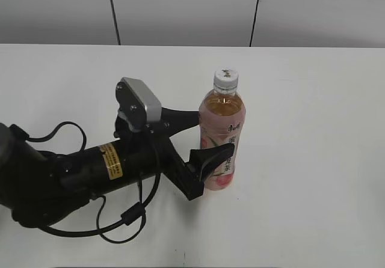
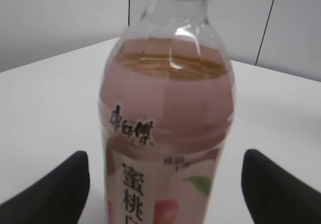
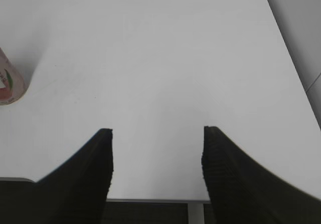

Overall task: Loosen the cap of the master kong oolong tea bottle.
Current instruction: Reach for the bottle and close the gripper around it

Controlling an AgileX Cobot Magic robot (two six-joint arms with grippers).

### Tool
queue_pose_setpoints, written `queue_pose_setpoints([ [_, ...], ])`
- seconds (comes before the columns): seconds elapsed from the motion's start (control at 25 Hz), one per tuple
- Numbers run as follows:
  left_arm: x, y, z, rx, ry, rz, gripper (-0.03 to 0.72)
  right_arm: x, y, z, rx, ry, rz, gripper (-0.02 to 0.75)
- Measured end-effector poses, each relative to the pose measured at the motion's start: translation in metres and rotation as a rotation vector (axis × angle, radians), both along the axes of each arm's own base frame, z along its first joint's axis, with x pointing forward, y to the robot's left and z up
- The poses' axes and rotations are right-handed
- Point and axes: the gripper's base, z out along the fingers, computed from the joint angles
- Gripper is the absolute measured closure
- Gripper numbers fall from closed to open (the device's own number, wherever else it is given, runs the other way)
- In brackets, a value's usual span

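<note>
The bottle's white cap [image 1: 226, 79] needs to stay free so it can be loosened. My left gripper will hold the bottle by its labelled body [image 1: 218, 145].
The master kong oolong tea bottle [image 1: 221, 139] stands upright on the white table, amber tea inside, pink peach label. Its white cap [image 1: 226, 78] with a green mark sits on top. My left gripper [image 1: 212, 134] is open, with one finger on each side of the bottle's labelled body and a gap at both sides. In the left wrist view the bottle [image 2: 168, 113] fills the middle between the fingers of the left gripper [image 2: 165, 194], and its cap is cut off at the top edge. My right gripper [image 3: 158, 133] is open and empty over bare table. The bottle's base [image 3: 7, 86] shows at its far left.
The white table [image 1: 313, 178] ends at a grey panelled wall [image 1: 180, 9] at the back. The left arm with its black cables [image 1: 90, 172] lies across the table's front left. The table's near edge [image 3: 150, 200] shows below the right gripper.
</note>
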Motion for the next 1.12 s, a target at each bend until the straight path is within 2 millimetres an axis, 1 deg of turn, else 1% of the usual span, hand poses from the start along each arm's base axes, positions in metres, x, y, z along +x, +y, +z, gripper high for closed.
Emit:
queue_pose_setpoints([
  [0.28,0.015,-0.014,-0.006,-0.025,0.002,-0.025,0.134,0.000,0.000,0.000,0.000,0.000,0.000,0.307],
  [0.56,0.020,-0.019,-0.001,-0.040,-0.023,-0.034,0.138,0.000,0.000,0.000,0.000,0.000,0.000,0.307],
  [0.68,0.020,-0.019,-0.001,-0.040,-0.023,-0.034,0.181,0.000,0.000,0.000,0.000,0.000,0.000,0.307],
  [0.76,0.020,-0.019,-0.001,-0.040,-0.022,-0.037,0.249,0.000,0.000,0.000,0.000,0.000,0.000,0.307],
  [0.8,0.020,-0.019,-0.001,-0.040,-0.022,-0.040,0.264,0.000,0.000,0.000,0.000,0.000,0.000,0.307],
  [1.12,0.019,-0.020,-0.002,-0.037,-0.023,-0.053,0.264,0.000,0.000,0.000,0.000,0.000,0.000,0.307],
])
